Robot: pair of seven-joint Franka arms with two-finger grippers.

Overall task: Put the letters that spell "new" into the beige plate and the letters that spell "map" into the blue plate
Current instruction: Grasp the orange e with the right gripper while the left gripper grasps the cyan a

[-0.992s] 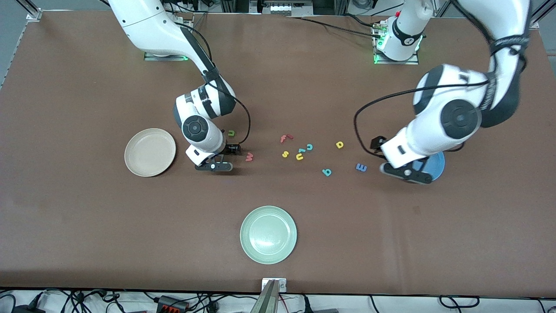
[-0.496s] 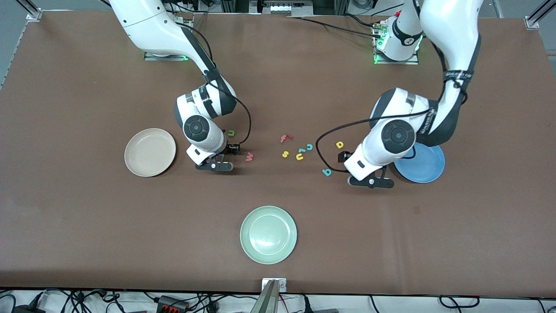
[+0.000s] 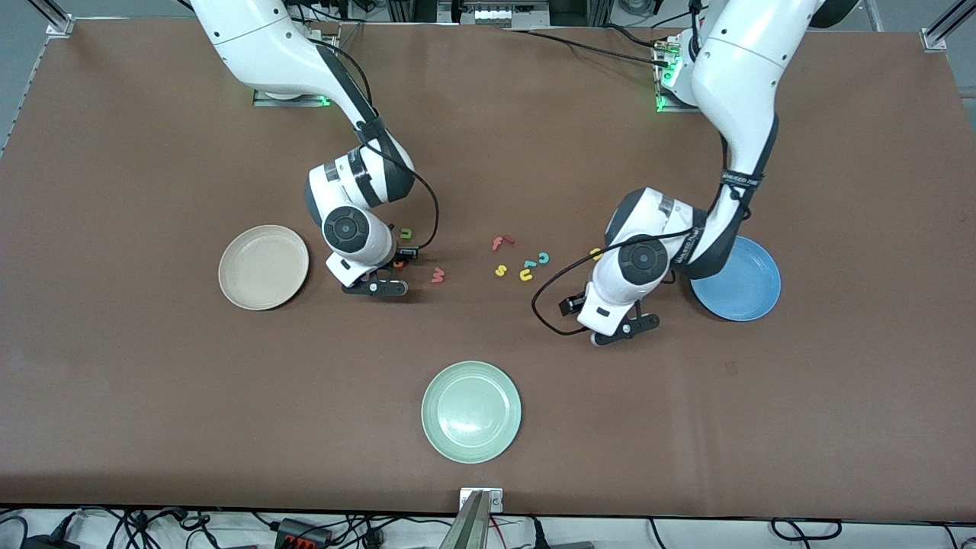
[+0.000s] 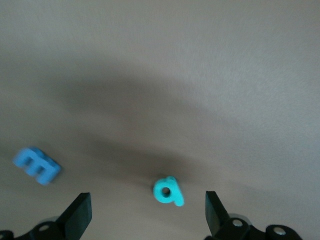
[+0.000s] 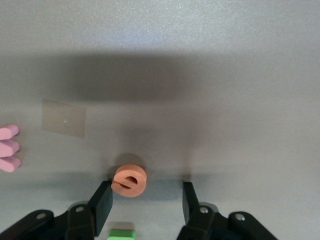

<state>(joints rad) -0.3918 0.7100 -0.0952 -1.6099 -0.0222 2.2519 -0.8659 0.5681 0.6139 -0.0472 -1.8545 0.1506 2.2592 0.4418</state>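
Observation:
The teal a is beyond my fingertips, so my left gripper would miss the teal a if it closed now. My left gripper should move down about 3 cm before it closes on the teal a.
My right gripper stands low over the table beside the beige plate, jaws open. The orange e lies flat at the tip of one finger, apart from the other. The green n and pink w lie close by. My left gripper hangs wide open over the teal a, with the blue m to one side. In the front view the left arm hides both; the yellow p peeks out by its wrist. The blue plate lies at the left arm's end.
A red f, yellow s, yellow u and teal c lie clustered mid-table between the arms. A pale green plate sits nearer the front camera. A clear tape patch lies on the table near the e.
The left arm swept from over the blue plate toward mid-table and now hangs over the teal a. The right gripper's jaws widened slightly beside the orange e.

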